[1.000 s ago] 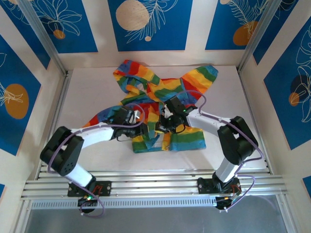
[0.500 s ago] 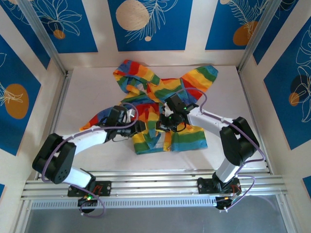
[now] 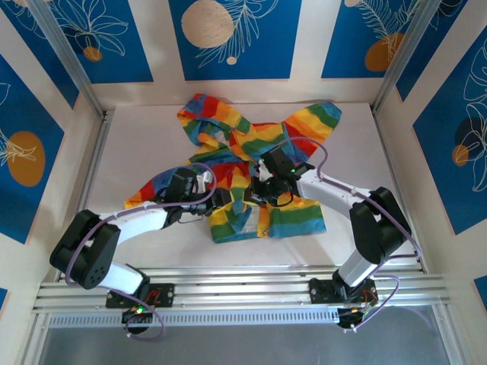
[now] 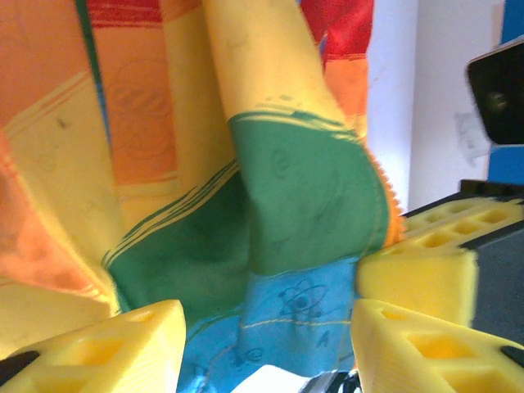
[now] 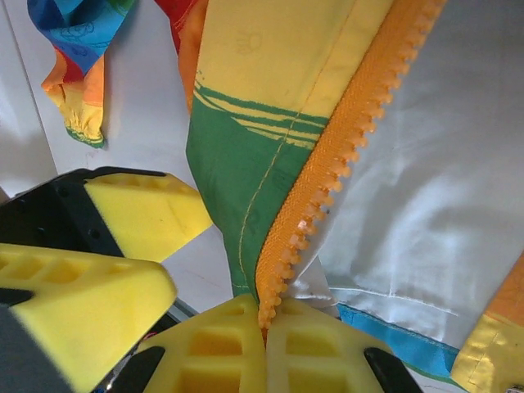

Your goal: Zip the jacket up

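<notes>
My left gripper grabs the jacket's blue fabric near the hem (image 3: 237, 204) (image 4: 304, 318) next, beside the orange teeth, leaving the teeth free to zip up.
The rainbow-striped jacket (image 3: 259, 137) lies spread on the white table, hood at the back and hem toward the arms. My left gripper (image 3: 222, 199) is at the left front panel near the hem. In the left wrist view its jaws (image 4: 266, 344) stand open, with blue and green fabric (image 4: 311, 188) lying loose between them. My right gripper (image 3: 262, 194) meets it from the right. In the right wrist view it (image 5: 264, 327) is shut on the orange zipper teeth (image 5: 344, 155) at the green stripe's edge, beside the white lining (image 5: 426, 164).
The left gripper's yellow fingers (image 5: 139, 213) sit close beside my right one. The bare white table (image 3: 144, 144) runs out to the left and right of the jacket. Metal rails (image 3: 243, 293) cross the near edge, and blue-panelled walls (image 3: 23, 152) close in the sides.
The left gripper's jaws have opened and let go of the fabric. The left arm's elbow swung left and the wrist pulled back slightly. The right gripper stayed shut on the zipper edge.
</notes>
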Robot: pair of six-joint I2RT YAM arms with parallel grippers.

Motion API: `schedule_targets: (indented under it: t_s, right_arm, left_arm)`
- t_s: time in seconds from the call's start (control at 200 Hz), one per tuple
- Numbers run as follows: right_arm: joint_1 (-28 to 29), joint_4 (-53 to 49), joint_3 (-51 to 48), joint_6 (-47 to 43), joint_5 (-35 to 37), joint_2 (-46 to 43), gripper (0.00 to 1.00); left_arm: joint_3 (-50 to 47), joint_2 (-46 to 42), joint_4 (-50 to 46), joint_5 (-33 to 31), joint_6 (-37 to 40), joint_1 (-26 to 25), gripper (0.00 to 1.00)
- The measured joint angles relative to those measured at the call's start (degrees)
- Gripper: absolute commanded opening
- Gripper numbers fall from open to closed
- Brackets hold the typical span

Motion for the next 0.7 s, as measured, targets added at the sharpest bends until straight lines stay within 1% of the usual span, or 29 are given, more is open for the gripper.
schedule_targets:
  t_s: [0.205,0.535,0.63,0.7]
  right_arm:
    - [-0.94,4.59,-2.49,3.56,-2.69,-0.15,0.0]
    - [-2.8,10.47,-4.35,8.31,-5.84,-0.15,0.0]
    - [-3.1,10.99,-4.35,8.74,-6.38,-0.15,0.0]
    - [-3.23,11.34,-4.35,8.96,-6.82,-0.11,0.0]
  left_arm:
    - [-2.49,2.23,9.18,2.71,-4.37,-0.22,0.56]
    - [-4.33,5.75,18.47,5.42,-9.77,-1.77,0.55]
    - [-4.61,6.01,20.28,6.01,-11.1,-1.97,0.5]
    - [-4.63,6.01,21.51,6.29,-12.22,-1.99,0.36]
